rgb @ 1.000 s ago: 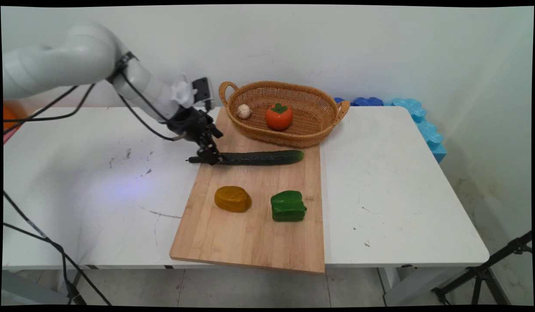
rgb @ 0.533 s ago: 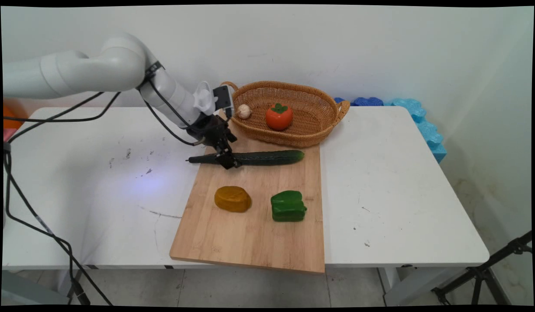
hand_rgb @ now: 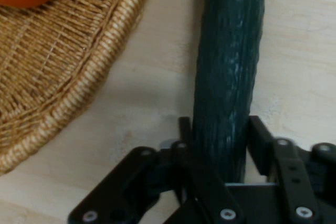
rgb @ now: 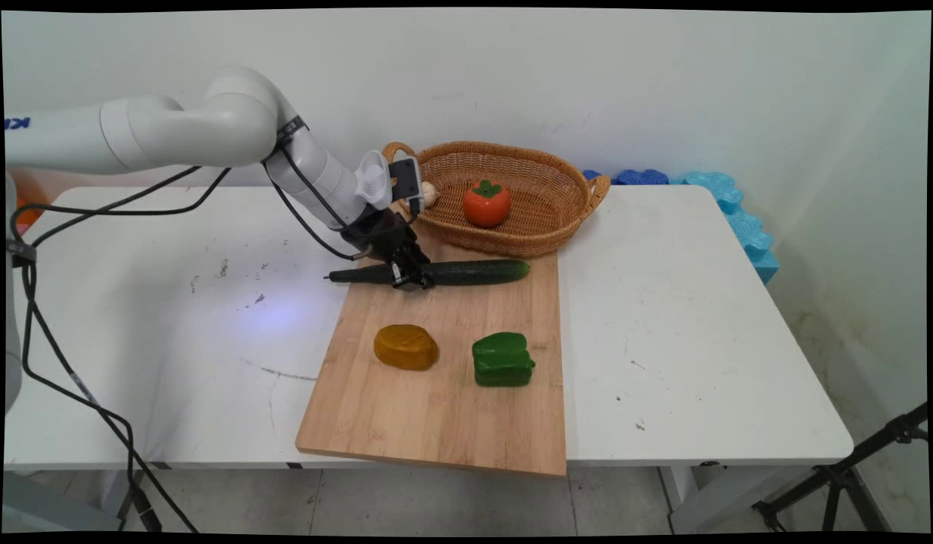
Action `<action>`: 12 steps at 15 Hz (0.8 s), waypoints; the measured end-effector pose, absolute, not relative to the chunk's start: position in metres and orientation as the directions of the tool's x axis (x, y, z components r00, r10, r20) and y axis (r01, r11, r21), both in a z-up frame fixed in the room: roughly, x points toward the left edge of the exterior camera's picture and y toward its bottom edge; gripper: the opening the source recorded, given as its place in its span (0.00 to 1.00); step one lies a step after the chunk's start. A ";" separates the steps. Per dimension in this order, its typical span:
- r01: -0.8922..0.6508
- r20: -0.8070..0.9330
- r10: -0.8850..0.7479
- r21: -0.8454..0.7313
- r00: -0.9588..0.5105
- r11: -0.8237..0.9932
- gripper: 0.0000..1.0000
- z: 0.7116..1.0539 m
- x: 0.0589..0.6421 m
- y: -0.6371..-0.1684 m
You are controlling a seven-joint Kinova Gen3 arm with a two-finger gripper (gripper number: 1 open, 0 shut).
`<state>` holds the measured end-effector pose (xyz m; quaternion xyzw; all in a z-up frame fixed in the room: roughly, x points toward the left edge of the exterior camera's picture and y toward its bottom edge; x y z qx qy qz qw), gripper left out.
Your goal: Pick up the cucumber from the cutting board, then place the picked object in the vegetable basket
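My gripper grabs the cucumber by its body toward the thin stem end (rgb: 372,273) next, to lift the cucumber into the wicker basket (rgb: 536,195).
A long dark green cucumber (rgb: 474,272) lies across the far part of a wooden cutting board (rgb: 436,423), its thin end sticking out over the board's left edge. My gripper (rgb: 415,281) is down on it, left of its middle. In the hand view the cucumber (hand_rgb: 231,51) runs up between the two black fingers (hand_rgb: 260,135), which stand on either side of it. Both fingers lie against it. The gripper (hand_rgb: 220,129) is closed around the cucumber.
A wicker basket (rgb: 557,227) stands on the far end of the board, holding an orange persimmon (rgb: 486,202) and a garlic bulb (rgb: 430,194); its rim (hand_rgb: 100,72) is close to my hand. A brown-yellow lump (rgb: 406,347) and a green pepper (rgb: 502,360) lie on the board.
My gripper has slid to the right along the cucumber, from its thin left end toward its middle. The cucumber has stayed in place.
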<state>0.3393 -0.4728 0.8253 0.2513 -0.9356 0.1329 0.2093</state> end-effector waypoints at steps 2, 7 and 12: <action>-0.514 0.454 -0.404 -0.147 -0.794 0.845 0.00 0.824 0.338 -0.471; -0.480 0.454 -0.370 -0.154 -0.811 0.863 0.00 0.826 0.334 -0.465; -0.440 0.468 -0.320 -0.169 -0.823 0.882 0.00 0.839 0.329 -0.457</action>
